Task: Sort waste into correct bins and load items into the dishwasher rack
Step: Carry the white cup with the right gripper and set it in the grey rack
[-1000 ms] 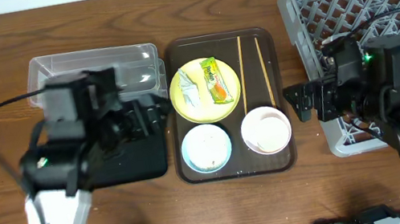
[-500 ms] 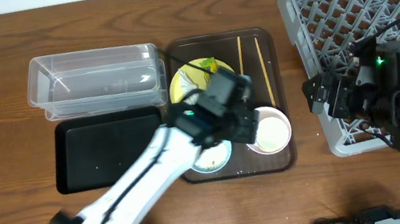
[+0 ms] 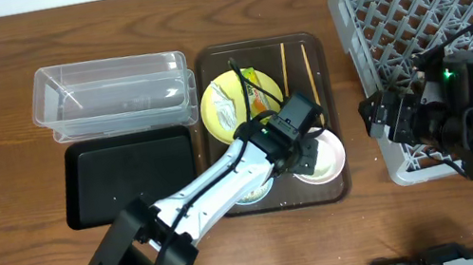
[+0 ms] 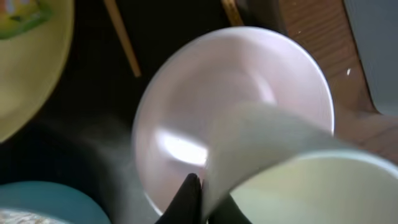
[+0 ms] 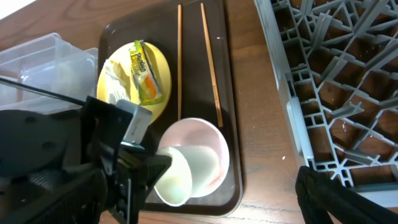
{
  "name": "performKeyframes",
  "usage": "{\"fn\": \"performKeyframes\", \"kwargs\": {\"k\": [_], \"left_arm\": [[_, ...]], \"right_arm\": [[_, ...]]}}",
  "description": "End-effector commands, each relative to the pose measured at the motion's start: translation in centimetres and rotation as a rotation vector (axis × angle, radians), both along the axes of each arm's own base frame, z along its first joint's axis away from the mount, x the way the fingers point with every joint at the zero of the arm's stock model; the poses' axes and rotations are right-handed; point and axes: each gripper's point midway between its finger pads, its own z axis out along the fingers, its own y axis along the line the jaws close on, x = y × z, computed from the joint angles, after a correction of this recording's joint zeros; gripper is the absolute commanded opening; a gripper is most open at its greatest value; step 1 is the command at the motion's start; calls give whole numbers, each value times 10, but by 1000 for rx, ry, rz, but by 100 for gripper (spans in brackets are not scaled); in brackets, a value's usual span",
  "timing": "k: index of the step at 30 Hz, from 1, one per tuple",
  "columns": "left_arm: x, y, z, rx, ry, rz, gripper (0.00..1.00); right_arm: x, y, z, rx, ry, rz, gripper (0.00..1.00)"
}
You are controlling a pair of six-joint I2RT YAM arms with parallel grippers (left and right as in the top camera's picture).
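Observation:
I will use my right gripper to grab the small white cup [image 4: 292, 180] across its outer body, base end [image 4: 260, 121], so the cup's opening stays free to load upside-down into the rack.
My left gripper [image 3: 304, 145] is shut on the rim of the small white cup [image 4: 292, 180], which hangs tilted over the white bowl [image 4: 205, 99] at the brown tray's front right. The cup [image 5: 177, 177] and white bowl [image 5: 211, 149] also show in the right wrist view. The yellow plate [image 3: 230, 106] carries the green-and-orange wrapper [image 3: 256, 87] and white paper scraps [image 3: 223, 111]. Two chopsticks [image 3: 283, 67] lie beside the plate. My left arm mostly hides the light blue bowl [image 4: 43, 199]. My right gripper [image 3: 376, 117] stands open and empty by the grey rack [image 3: 427, 4].
The brown serving tray [image 3: 207, 68] sits mid-table. Left of it are the clear tub [image 3: 110, 94] at the back and the black tray [image 3: 128, 175] in front. A strip of bare wood separates the brown tray from the rack's left wall.
My left arm swung right from above the black tray to the white bowl, and its jaws closed on the cup's rim, tilting the cup. The right arm barely moved.

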Motion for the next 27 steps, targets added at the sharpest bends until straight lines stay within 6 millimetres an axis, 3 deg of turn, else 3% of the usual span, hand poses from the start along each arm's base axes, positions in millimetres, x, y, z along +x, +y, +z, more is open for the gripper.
{"fn": "performKeyframes", "kwargs": {"k": [1,7,12,18,21,23,27], "left_arm": [[15,0,49,-85,-87,35,7],[26,34,115,-251,-98,100,6],[18,56,179,-598,14,-18,6],[-3,85,248,-1033,124,-253,6],[-10,95,266,-1132,131,-319,6],[-11,96,267,-1140,134,-321,6],[-13,93,267,-1140,140,-331,6]], "right_arm": [[1,-1,8,3,-21,-9,96],[5,10,16,-11,-84,113,99],[4,58,51,111,-274,439,97],[-22,110,95,294,-494,829,93],[-35,130,106,372,-546,976,94],[-43,143,112,424,-576,1067,94],[-40,162,109,445,-585,1133,94]]}}
